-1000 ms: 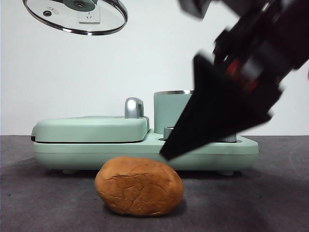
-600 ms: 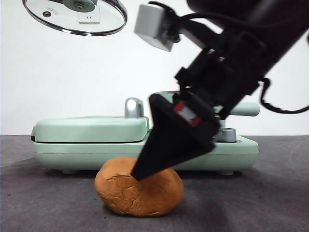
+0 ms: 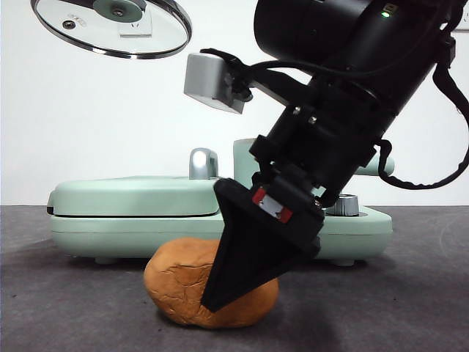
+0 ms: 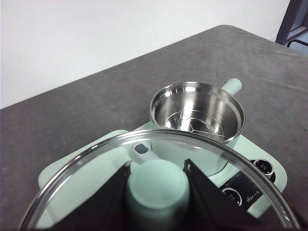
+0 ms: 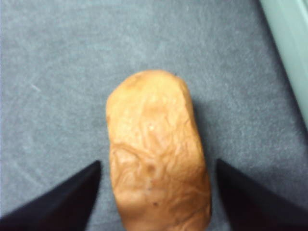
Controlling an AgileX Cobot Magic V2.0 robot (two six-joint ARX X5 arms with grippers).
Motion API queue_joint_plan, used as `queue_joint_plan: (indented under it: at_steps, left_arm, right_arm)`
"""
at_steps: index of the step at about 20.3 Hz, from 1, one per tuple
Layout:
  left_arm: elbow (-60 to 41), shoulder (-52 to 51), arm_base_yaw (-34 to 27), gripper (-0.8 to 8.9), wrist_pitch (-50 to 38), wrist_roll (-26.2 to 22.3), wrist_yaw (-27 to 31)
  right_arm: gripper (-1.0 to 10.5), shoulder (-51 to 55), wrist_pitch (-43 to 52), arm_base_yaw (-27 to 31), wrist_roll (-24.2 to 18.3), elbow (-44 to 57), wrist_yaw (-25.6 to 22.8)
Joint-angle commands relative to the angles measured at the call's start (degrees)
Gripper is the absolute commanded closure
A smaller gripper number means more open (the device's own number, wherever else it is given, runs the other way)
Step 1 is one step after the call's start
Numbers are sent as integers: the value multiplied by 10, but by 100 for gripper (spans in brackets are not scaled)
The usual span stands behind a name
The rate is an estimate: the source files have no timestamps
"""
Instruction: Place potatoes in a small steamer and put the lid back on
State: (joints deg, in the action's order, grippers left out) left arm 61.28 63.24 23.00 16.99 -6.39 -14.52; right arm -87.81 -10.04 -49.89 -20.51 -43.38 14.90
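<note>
The right gripper grabs the orange-brown potato around its middle (image 3: 179, 282) next, to fill the small steamer (image 3: 245, 158).
The orange-brown potato (image 3: 179, 282) lies on the dark table in front of the appliance. My right gripper (image 3: 220, 297) is down at it, open, with one black jaw in front of the potato. In the right wrist view the potato (image 5: 156, 149) lies between the two spread jaws of the right gripper (image 5: 157, 162). My left gripper (image 4: 157, 163) is shut on the mint-green knob (image 4: 156, 192) of the glass lid (image 3: 110, 26) and holds it high at the left. The small steamer (image 4: 197, 113) stands open and empty on the base, mostly hidden behind the right arm in the front view (image 3: 245, 165).
The flat mint-green grill plate (image 3: 139, 196) with its chrome handle (image 3: 203, 163) sits left of the small steamer on the shared base (image 3: 146, 236). Control knobs (image 3: 341, 204) are on the base's right part. The dark table (image 3: 66, 308) lies bare left and right of the potato.
My right gripper has come down and to the left from in front of the small steamer, nearer the camera, onto the potato, its jaws now on either side of it. The lid has stayed held high.
</note>
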Motion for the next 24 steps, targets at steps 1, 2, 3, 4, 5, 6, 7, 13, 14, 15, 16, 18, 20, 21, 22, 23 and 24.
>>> queue_joint_plan:
  at_steps: [1,2,3,4,5,6,7,13,14,15,16,18,20,21,22,23,24]
  left_arm:
    - [11,0,2,798,-16,0,-1]
    - [11,0,2,798,-16,0,-1]
    - [11,0,2,798,-16,0,-1]
    - [11,0,2,798,-16,0,-1]
    - [11,0,2,798,-16,0,-1]
    - [11,0,2,798,-15,0,-1]
    - [11,0,3,798,-14,1,-1]
    - [11,0,2,798,-15,0,-1]
    - [11,0,3,798,-15,0,-1]
    - [11,0,2,798,-13,0,-1]
    - [11,0,2,798,-11,1,-1]
    - [11,0,2,798,-7,0,-1]
    - [11,0,3,798,-4,0,-1]
    - [11,0,3,798,-3,0,-1]
    - [11,0,3,798,-2,0,-1]
    - [11,0,3,798,-2,0,-1]
    - [11,0,3,798,-2,0,-1]
  right_arm:
    - [783,-10,2,-7,23,-9,-13]
    - [786,-9,0,-7,36,-10,-15]
    - [786,-2,-9,-6,51,-13,-15]
    - [786,11,-26,-5,60,-19,-15]
    - [786,29,-49,-4,70,-27,-22]
    - [786,48,-80,-3,85,-39,-36]
    - [786,67,-112,-2,105,-53,-52]
    - [786,127,-297,38,206,-191,-104]
    - [786,126,-333,50,226,-225,-116]
    - [786,124,-367,62,233,-263,-120]
    - [786,122,-380,69,233,-281,-120]
    - [786,119,-403,86,234,-324,-122]
    - [786,114,-413,102,233,-354,-122]
    - [786,110,-415,113,230,-372,-122]
    - [786,104,-415,123,228,-386,-121]
    - [786,99,-416,132,226,-397,-121]
    - [786,89,-418,144,222,-414,-119]
